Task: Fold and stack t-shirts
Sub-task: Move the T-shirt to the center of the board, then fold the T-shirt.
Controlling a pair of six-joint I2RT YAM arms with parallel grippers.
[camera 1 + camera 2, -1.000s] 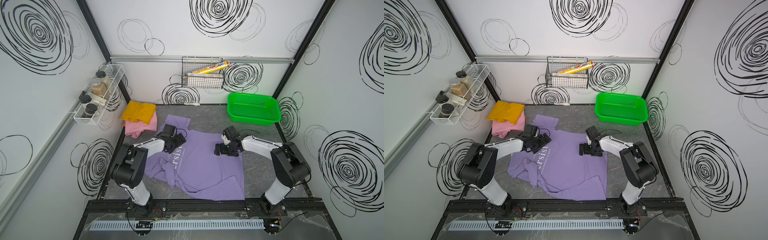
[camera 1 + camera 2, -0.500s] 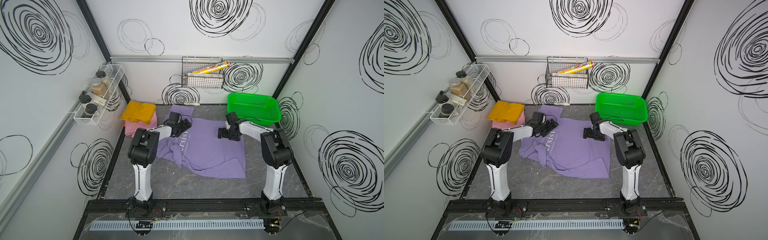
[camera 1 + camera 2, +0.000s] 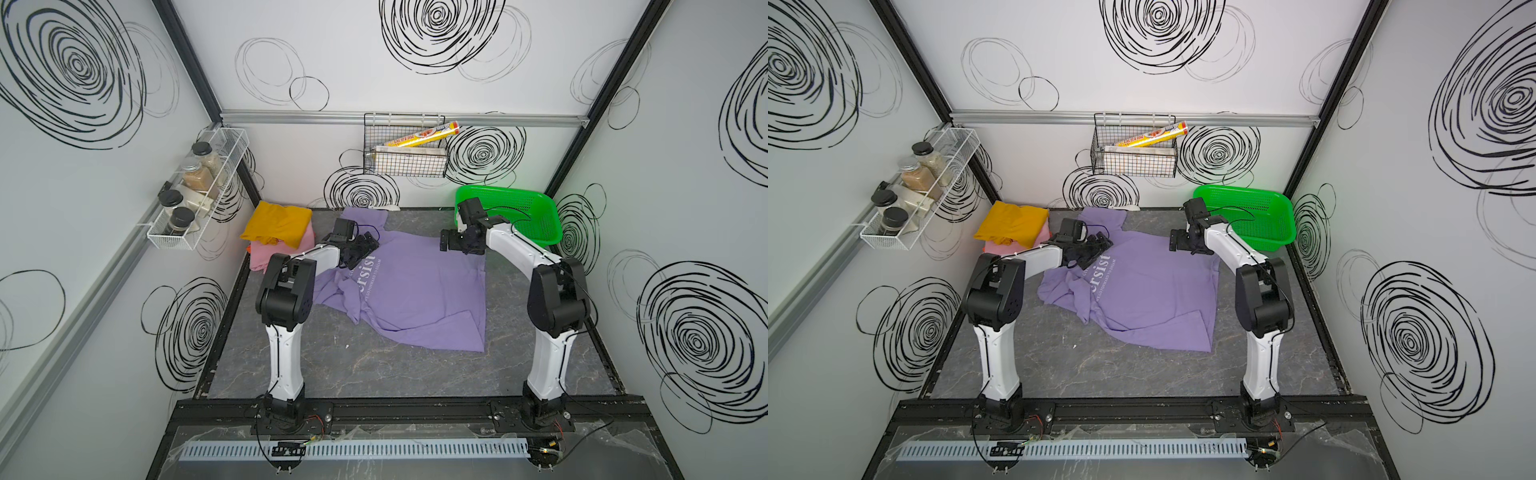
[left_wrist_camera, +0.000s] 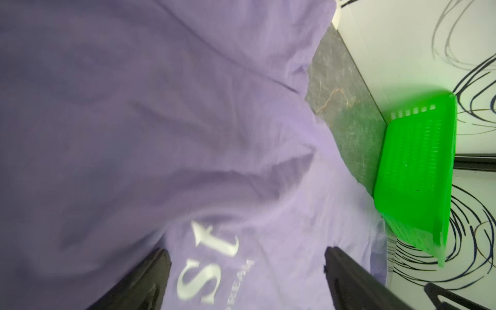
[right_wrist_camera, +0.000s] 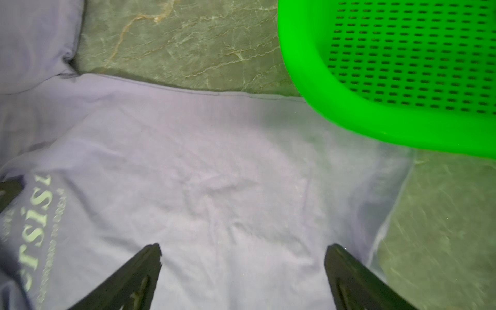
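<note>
I next need to grab the lavender t-shirt's near side edge by the sleeve with my left gripper, so that I can fold that side of the t-shirt inward over the lettering.
The lavender t-shirt point(image 3: 419, 291) point(image 3: 1154, 291) lies spread, wrinkled, on the dark table, its white lettering toward the left arm. The mustard-yellow t-shirt point(image 3: 277, 224) point(image 3: 1013, 224) rests folded on the pink t-shirt point(image 3: 259, 261) in the back left corner. My left gripper point(image 3: 368, 246) point(image 3: 1100, 245) point(image 4: 245, 255) hovers open over the lettering with nothing between its fingers. My right gripper point(image 3: 445, 245) point(image 3: 1174, 243) point(image 5: 243, 249) is open above the lavender shirt's back right part, beside the basket, holding nothing.
A green perforated basket point(image 3: 536, 212) point(image 3: 1262, 212) point(image 4: 416, 174) point(image 5: 402, 67) stands in the back right corner, close to my right wrist. A wire basket point(image 3: 405, 156) hangs on the back wall and a jar rack point(image 3: 195, 199) on the left wall.
Both arms have reached toward the back of the table. The lavender t-shirt now lies further back than a second ago, its top near the back wall. Both grippers stayed open.
</note>
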